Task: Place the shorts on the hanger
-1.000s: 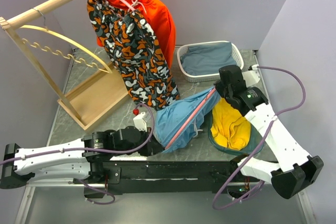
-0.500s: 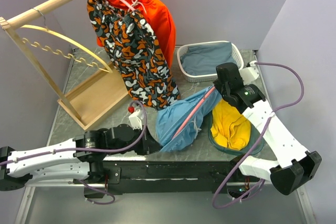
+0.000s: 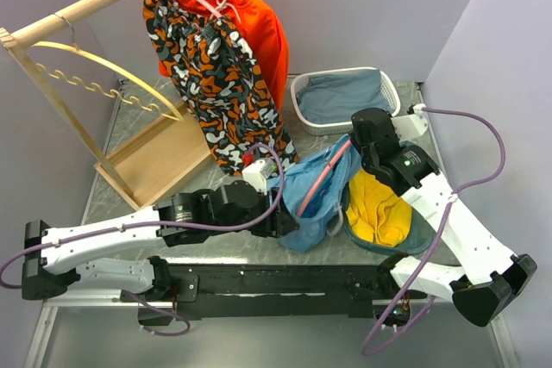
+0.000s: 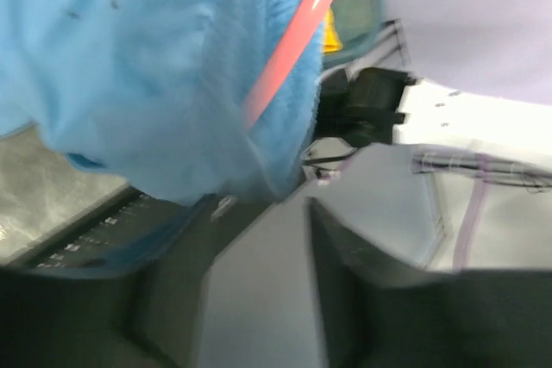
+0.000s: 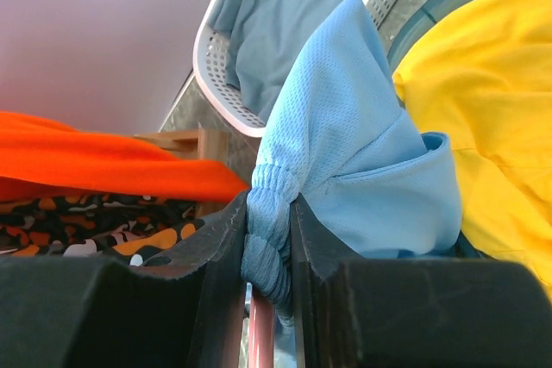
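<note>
The left gripper grabs the pink hanger's near end together with the shorts' edge next, to keep the shorts on the hanger for hanging.
The sky-blue shorts (image 3: pixel 312 191) hang bunched over the table between both arms, and they fill the upper left of the left wrist view (image 4: pixel 147 66). The pink hanger (image 3: pixel 323 180) runs slantwise across them; its bar (image 4: pixel 297 36) also crosses the cloth in the left wrist view. My right gripper (image 3: pixel 352 146) is shut on the gathered waistband (image 5: pixel 272 213), with the pink hanger bar (image 5: pixel 263 338) just under the pinched cloth. My left gripper (image 3: pixel 283 215) is at the shorts' lower left edge. Its fingers (image 4: pixel 259 290) are blurred, but they are part open.
A white basket (image 3: pixel 304 114) with grey-blue cloth stands at the back right. A yellow garment (image 3: pixel 379 206) lies in a teal bin under the right arm. The wooden rack (image 3: pixel 159 161) on the left carries camouflage shorts (image 3: pixel 226 92), an orange garment (image 3: pixel 263 32) and a yellow hanger (image 3: pixel 103 66).
My left arm has moved slightly up and right, already at the shorts before. The shorts and hanger have shifted slightly right, and the cloth is more bunched. The right gripper's hold is unchanged.
</note>
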{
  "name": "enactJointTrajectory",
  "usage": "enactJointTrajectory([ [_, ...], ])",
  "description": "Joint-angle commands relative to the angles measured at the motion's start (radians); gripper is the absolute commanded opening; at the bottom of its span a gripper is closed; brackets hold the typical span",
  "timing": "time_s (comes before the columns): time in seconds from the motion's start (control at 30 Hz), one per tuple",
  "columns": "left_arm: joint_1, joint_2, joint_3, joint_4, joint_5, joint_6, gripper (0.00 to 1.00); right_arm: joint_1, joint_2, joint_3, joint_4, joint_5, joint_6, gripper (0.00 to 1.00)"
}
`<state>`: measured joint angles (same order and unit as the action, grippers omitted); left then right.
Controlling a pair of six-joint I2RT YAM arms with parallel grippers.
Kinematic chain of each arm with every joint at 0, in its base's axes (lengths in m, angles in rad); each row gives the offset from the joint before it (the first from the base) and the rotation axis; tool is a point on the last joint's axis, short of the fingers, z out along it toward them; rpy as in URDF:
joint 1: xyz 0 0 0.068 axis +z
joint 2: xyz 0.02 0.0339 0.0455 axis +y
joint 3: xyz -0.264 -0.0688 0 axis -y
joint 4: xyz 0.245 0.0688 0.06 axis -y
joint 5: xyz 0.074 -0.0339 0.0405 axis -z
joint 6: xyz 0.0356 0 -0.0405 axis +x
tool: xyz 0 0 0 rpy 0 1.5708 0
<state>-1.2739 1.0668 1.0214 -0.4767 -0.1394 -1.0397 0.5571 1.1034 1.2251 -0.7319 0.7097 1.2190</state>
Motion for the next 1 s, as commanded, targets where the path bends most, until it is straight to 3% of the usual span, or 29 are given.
enactJointTrajectory([
  [0.0, -0.001, -0.011, 0.069, 0.006, -0.074, 0.127, 0.62, -0.022, -0.011, 0.056, 0.069, -0.012, 0.03, 0.0],
  [0.07, -0.001, -0.028, 0.075, 0.001, -0.13, 0.187, 0.71, -0.028, -0.007, 0.057, 0.062, -0.068, 0.019, 0.0],
  [0.13, -0.001, -0.054, 0.068, -0.02, -0.185, 0.259, 0.73, -0.028, -0.01, 0.062, 0.058, -0.111, 0.008, 0.0],
  [0.2, -0.001, -0.082, 0.039, -0.023, -0.215, 0.315, 0.72, -0.04, -0.016, 0.059, 0.075, -0.15, -0.012, 0.0],
  [0.3, -0.002, -0.123, -0.029, 0.001, -0.216, 0.38, 0.64, -0.055, -0.011, 0.073, 0.081, -0.225, -0.045, 0.0],
  [0.33, -0.002, -0.134, -0.049, 0.012, -0.216, 0.391, 0.57, -0.059, -0.008, 0.08, 0.08, -0.266, -0.055, 0.0],
  [0.43, -0.005, -0.165, -0.135, 0.081, -0.184, 0.415, 0.52, -0.072, 0.016, 0.108, 0.062, -0.312, -0.081, 0.0],
  [0.73, -0.056, -0.194, -0.299, 0.318, -0.074, 0.449, 0.59, -0.086, 0.029, 0.093, 0.094, -0.444, -0.119, 0.0],
  [0.97, -0.081, -0.128, -0.323, 0.401, -0.066, 0.484, 0.59, -0.086, 0.009, 0.051, 0.118, -0.475, -0.116, 0.0],
])
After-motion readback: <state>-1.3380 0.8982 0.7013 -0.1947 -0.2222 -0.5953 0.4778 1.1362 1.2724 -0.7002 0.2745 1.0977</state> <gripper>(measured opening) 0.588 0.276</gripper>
